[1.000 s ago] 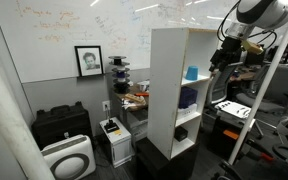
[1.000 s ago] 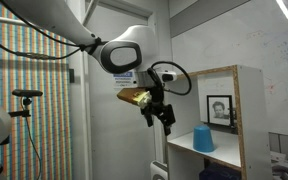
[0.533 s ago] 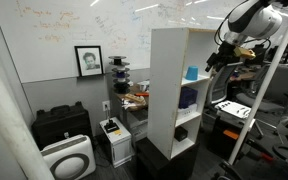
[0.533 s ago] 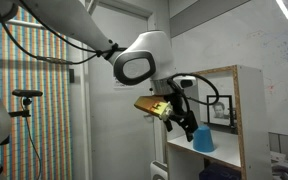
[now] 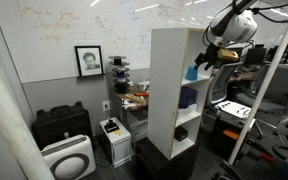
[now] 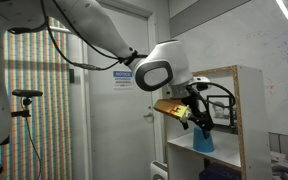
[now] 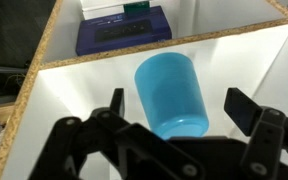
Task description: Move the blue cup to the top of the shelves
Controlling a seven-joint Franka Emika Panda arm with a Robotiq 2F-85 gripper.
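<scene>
The blue cup is between my fingers in an exterior view, but they reach only its top, and its sides are below. My gripper should move about 3 cm outward and about 2 cm down before it closes on the cup.
The blue cup is a small cyan plastic cup standing in an upper compartment of the white shelves; it also shows in both exterior views. My gripper is open, its two black fingers spread on either side of the cup without touching it. In the exterior views the gripper sits at the compartment's opening, right at the cup. The flat top of the shelves is bare.
A dark blue box lies in the compartment below the cup. The compartment's side walls stand close on both sides. Black storage cases and a white appliance sit on the floor beside the shelves.
My gripper has moved in toward the shelves, from beside the compartment to around the cup. The cup has not moved.
</scene>
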